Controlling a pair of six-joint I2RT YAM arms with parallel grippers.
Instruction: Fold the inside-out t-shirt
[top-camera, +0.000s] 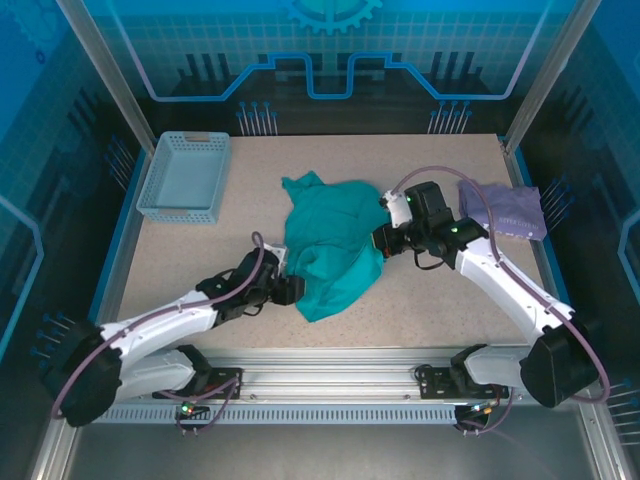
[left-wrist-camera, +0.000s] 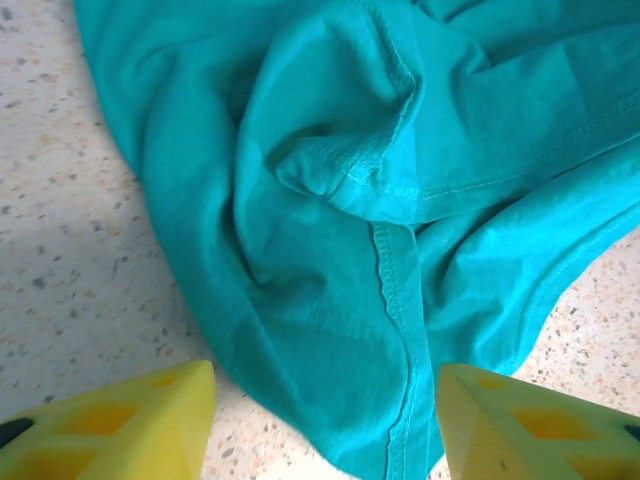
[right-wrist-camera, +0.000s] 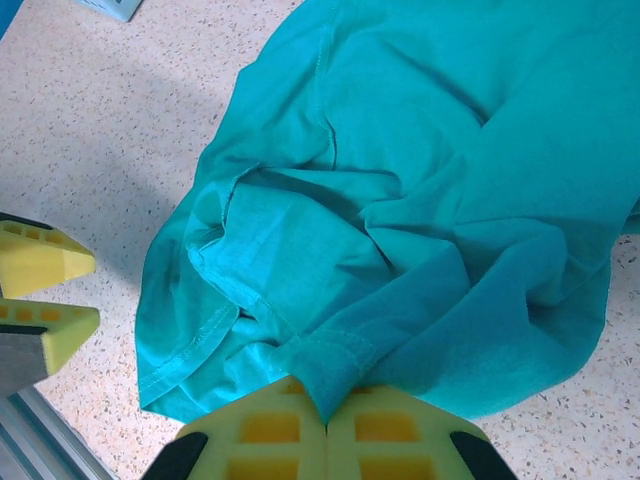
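Observation:
I need to spread the t-shirt for folding, so next I will grab the t-shirt's loose hemmed edge (top-camera: 308, 310) (left-wrist-camera: 398, 433) with my left gripper, across from my right gripper's pinch.
The inside-out t-shirt (top-camera: 330, 245) is a teal-green crumpled heap in the middle of the table, its seams showing (left-wrist-camera: 400, 300). My left gripper (top-camera: 290, 287) sits at the shirt's near-left edge. It is open (left-wrist-camera: 325, 430), and a hemmed edge of the cloth lies loose between its yellow fingers (left-wrist-camera: 120, 420). My right gripper (top-camera: 385, 240) is at the shirt's right side, shut (right-wrist-camera: 325, 425) on a pinched fold of the shirt (right-wrist-camera: 400, 200). In the right wrist view the left gripper's fingertips (right-wrist-camera: 45, 262) stand apart at the left edge.
A light blue basket (top-camera: 185, 177) stands at the back left of the speckled table (top-camera: 200, 260). A lavender folded garment (top-camera: 505, 210) lies at the back right, behind the right arm. A metal rail (top-camera: 330, 375) runs along the near edge.

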